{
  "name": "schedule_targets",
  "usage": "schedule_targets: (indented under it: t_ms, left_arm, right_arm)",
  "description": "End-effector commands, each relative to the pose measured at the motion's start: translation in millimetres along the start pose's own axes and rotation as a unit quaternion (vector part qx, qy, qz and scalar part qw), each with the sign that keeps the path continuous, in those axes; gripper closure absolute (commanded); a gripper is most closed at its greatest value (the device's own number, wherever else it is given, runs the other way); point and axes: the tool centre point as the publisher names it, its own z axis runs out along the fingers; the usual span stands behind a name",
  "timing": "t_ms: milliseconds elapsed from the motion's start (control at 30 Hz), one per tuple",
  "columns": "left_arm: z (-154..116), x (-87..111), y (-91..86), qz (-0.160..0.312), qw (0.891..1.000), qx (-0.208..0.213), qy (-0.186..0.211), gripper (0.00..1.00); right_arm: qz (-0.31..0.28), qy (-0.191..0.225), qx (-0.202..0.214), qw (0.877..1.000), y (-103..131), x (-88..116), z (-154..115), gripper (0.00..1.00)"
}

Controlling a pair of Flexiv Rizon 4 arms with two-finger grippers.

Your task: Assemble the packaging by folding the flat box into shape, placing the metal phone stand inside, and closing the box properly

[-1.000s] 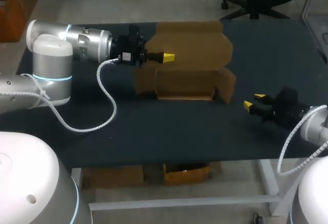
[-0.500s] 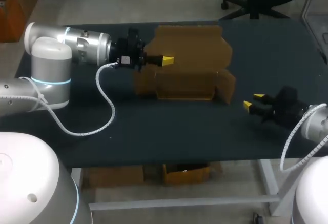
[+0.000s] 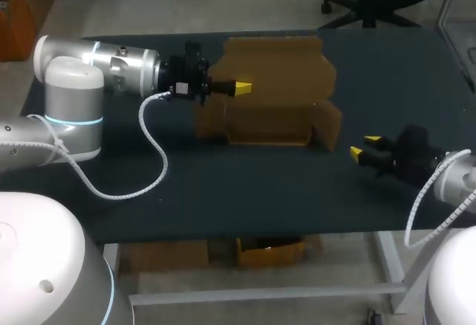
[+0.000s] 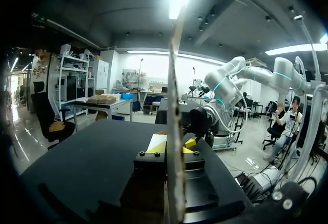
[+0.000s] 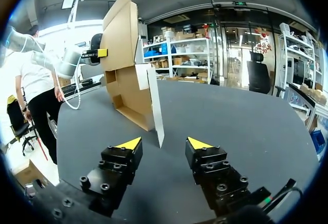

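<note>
I should next grab the box with my right gripper by its jutting side flap (image 3: 327, 126). That thin sheet fits between my fingers, but the box body (image 3: 269, 123) is too wide.
The brown cardboard box (image 3: 264, 124) stands half-formed at the table's middle, its tall lid panel (image 3: 279, 61) raised at the back and a side flap (image 3: 331, 120) sticking out on the right. My left gripper (image 3: 242, 87) comes in from the left and is shut on the lid panel's edge; in the left wrist view the cardboard (image 4: 174, 106) runs edge-on up between the yellow fingertips (image 4: 159, 146). My right gripper (image 3: 366, 149) is low over the table to the right of the box, open and holding nothing, with the box (image 5: 125, 65) ahead of its fingers (image 5: 128, 143). No phone stand shows.
The black tabletop (image 3: 245, 191) has bare room in front of the box and to its right. The left arm's white cable (image 3: 152, 154) loops down over the left part of the table. The table's front edge runs close under my right arm.
My right gripper has crept slightly left toward the box. The left gripper and the lid panel it holds have shifted a little.
</note>
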Motion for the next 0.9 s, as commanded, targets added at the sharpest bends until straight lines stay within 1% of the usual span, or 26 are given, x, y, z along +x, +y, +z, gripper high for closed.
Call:
schedule_targets:
  t_ms: [33, 300, 600, 900]
  left_arm:
    - [1, -0.3, 4.1, 0.000, 1.000, 0.000, 0.000, 1.00]
    - [1, -0.3, 4.1, 0.000, 1.000, 0.000, 0.000, 1.00]
    - [1, -0.3, 4.1, 0.000, 1.000, 0.000, 0.000, 1.00]
    - [1, -0.3, 4.1, 0.000, 1.000, 0.000, 0.000, 1.00]
  right_arm:
    - [-0.001, 0.001, -0.002, 1.000, 2, 0, 7, 0.47]
    - [-0.006, 0.013, -0.006, 1.000, 9, 3, 21, 0.48]
    - [-0.008, 0.017, -0.004, 1.000, 14, 0, 29, 0.50]
    - [-0.006, 0.018, -0.004, 1.000, 14, 9, 46, 0.51]
